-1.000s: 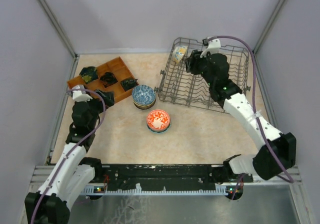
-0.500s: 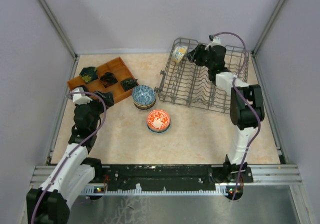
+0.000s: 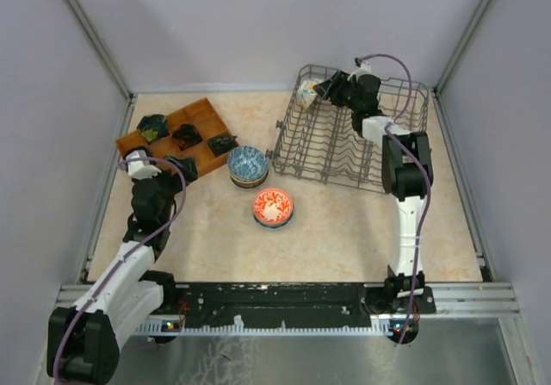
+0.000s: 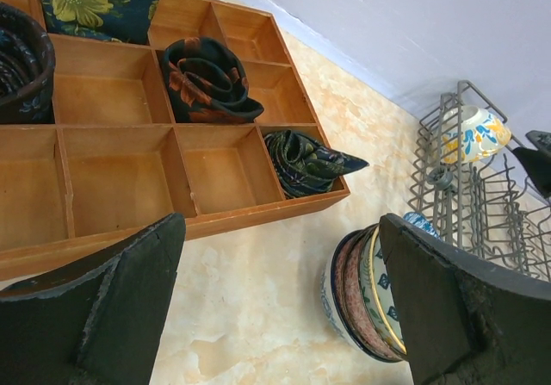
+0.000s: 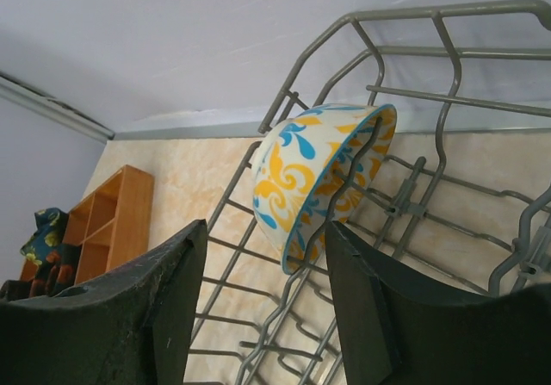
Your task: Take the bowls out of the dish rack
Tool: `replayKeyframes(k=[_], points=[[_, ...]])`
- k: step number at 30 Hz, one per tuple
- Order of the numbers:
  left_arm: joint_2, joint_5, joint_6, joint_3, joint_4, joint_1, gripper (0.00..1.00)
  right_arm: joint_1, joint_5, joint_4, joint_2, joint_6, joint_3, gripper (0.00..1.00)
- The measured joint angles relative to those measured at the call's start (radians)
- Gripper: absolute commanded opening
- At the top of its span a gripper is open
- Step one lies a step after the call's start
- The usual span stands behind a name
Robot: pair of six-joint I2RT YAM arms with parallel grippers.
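Note:
My right gripper moves first toward the bowl's rim (image 3: 314, 97) in line between my fingers; they stop short, so it is too early to close on it.
The grey wire dish rack (image 3: 336, 157) stands at the back right. One bowl with yellow-blue swirls (image 3: 308, 93) leans on its edge in the rack's far left corner; it shows close up in the right wrist view (image 5: 323, 174). My right gripper (image 3: 331, 89) is open just right of this bowl, its jaws either side of the bowl's lower rim without touching (image 5: 265, 230). A stack of several bowls, blue-white on top (image 3: 247, 166), and an orange-red bowl (image 3: 272, 206) sit on the table. My left gripper (image 3: 172, 168) is open and empty, left of the stack (image 4: 370, 294).
A brown wooden compartment tray (image 3: 202, 114) with dark folded cloths lies at the back left, just beyond my left gripper. Rack wires (image 5: 405, 13) surround the leaning bowl. Grey walls close in the table on three sides.
My right arm has folded up over the rack and its gripper has moved left to the leaning bowl. The left arm has hardly moved.

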Motion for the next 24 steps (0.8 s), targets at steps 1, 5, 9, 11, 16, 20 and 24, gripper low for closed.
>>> replayKeyframes(k=[1,5,9,11,16,20,24], points=[[0.003,0.0,0.0,-0.004,0.01,0.0,0.99,0.0,-0.002,0.003,0.014,0.008,0.005,0.57],[0.025,0.0,0.005,-0.006,0.043,0.0,0.99,0.0,-0.013,0.013,0.068,0.034,0.043,0.57],[0.051,0.0,0.008,-0.006,0.073,0.0,0.99,0.0,-0.031,0.027,0.114,0.057,0.081,0.57],[0.065,0.0,0.009,-0.006,0.085,0.0,0.99,0.0,-0.043,0.038,0.137,0.072,0.102,0.57],[0.097,0.0,0.01,-0.006,0.11,0.0,0.99,0.0,-0.068,0.076,0.181,0.108,0.153,0.56],[0.116,-0.002,0.011,-0.006,0.119,0.0,0.99,-0.001,-0.081,0.106,0.225,0.138,0.187,0.53],[0.123,-0.005,0.012,-0.006,0.128,0.0,0.99,-0.001,-0.092,0.125,0.255,0.167,0.214,0.47]])
